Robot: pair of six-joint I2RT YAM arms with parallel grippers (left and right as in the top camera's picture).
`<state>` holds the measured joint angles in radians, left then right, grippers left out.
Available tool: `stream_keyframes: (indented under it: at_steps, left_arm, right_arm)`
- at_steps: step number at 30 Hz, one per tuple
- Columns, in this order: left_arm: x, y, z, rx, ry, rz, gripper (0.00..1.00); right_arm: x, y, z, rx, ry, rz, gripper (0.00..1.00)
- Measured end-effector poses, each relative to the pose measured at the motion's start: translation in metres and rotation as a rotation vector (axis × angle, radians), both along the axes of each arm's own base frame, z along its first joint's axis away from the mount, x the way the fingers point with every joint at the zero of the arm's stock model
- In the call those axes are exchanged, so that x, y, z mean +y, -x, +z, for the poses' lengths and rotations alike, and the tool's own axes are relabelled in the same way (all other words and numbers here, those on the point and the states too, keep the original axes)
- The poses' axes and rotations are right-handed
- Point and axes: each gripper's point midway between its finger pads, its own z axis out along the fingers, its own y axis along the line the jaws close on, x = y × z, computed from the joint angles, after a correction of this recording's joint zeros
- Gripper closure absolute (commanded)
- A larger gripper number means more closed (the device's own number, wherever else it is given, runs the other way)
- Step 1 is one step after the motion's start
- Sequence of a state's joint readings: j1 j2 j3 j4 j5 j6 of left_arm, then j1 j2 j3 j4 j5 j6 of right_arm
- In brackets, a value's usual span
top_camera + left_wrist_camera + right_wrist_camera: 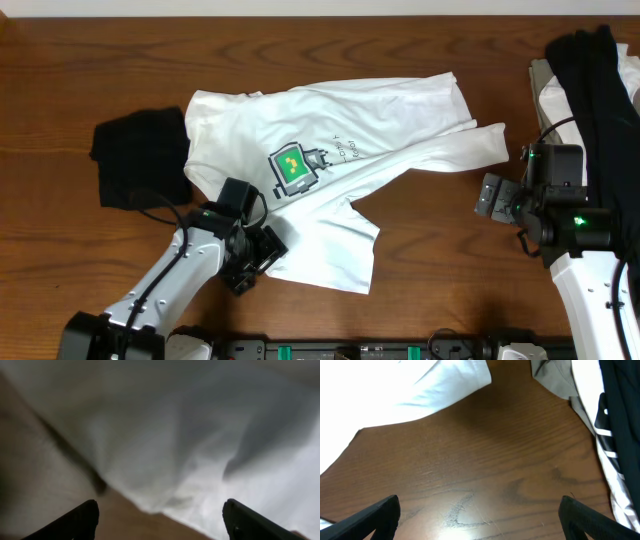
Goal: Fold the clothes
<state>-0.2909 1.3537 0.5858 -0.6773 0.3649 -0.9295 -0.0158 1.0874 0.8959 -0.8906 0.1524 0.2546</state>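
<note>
The right gripper needs the opposite end of the white T-shirt to fold, so the left gripper should next grab the T-shirt's near edge, toward the black garment.
A white T-shirt [350, 160] with a green-and-yellow chest print [294, 170] lies spread and rumpled in the middle of the table. My left gripper [260, 260] sits at its near-left edge, open. In the left wrist view the edge of the blurred white T-shirt [200, 435] lies between the gripper's open fingers. My right gripper [494, 196] hovers open over bare wood to the right of the shirt's sleeve [470, 148]. The right wrist view shows the gripper [480, 520] wide apart above the table, the sleeve [430, 385] farther ahead.
A black garment [140, 160] lies bunched at the left, touching the shirt. A pile of black, white and beige clothes [590, 80] sits at the right edge, also seen as the pile [615, 420] beside the right gripper. Wood table [430, 250] shows between them.
</note>
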Motion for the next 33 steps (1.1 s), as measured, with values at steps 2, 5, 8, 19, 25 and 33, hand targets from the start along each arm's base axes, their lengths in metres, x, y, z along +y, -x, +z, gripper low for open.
stream_keyframes:
  at_steps: [2, 5, 8, 19, 25, 33]
  left_arm:
    - [0.000, 0.001, -0.006, -0.005, 0.007, 0.022, 0.25]
    - [-0.003, -0.002, -0.006, -0.017, 0.025, 0.045, 0.30]
    - [-0.007, -0.009, -0.005, -0.046, 0.048, 0.060, 0.44]
    - [-0.006, -0.018, -0.010, -0.100, 0.038, 0.058, 0.94]
    - [0.012, 0.000, 0.004, -0.053, 0.011, 0.023, 0.94]
    - [0.047, -0.040, 0.095, -0.355, 0.011, 0.032, 0.94]
  right_arm:
    - [0.000, 0.000, 0.000, 0.000, 0.000, 0.000, 0.01]
    - [0.000, 0.000, 0.000, 0.001, 0.000, 0.000, 0.01]
    - [0.000, 0.000, 0.000, 0.001, 0.000, 0.000, 0.01]
    - [0.000, 0.001, 0.000, 0.003, 0.000, 0.000, 0.01]
    - [0.003, -0.001, 0.000, -0.004, -0.015, 0.008, 0.01]
    - [0.018, -0.017, -0.009, -0.007, -0.088, 0.059, 0.02]
